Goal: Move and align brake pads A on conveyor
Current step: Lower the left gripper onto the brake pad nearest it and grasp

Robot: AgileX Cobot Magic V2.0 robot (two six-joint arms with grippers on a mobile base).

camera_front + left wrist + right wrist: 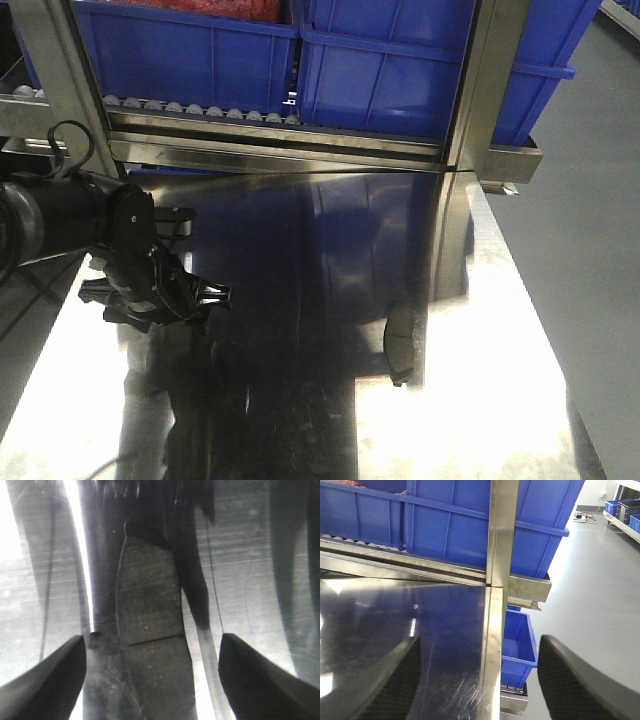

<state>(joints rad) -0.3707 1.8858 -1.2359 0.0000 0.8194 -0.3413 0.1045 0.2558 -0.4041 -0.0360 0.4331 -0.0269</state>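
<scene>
This brake pad has a grooved middle. My left gripper should grab it there next, across its long edges.
One dark grey brake pad [149, 630] with a thin cross groove lies flat on the shiny steel table [250, 555]. It sits straight under my left gripper [152, 680], between its open fingers [50, 680] and not touched by them. In the front view the left gripper [205, 300] hovers low at the table's left side. A second brake pad [400, 342] lies further right on the steel. My right gripper [477, 680] is open and empty, over the table's right edge [492, 645]. The conveyor is out of view.
Blue bins [400, 70] stand on a roller rack [200, 108] behind the table. A steel upright post [480, 90] rises at the back right. A smaller blue bin [519, 645] sits below the table's right edge, with grey floor [590, 580] beyond.
</scene>
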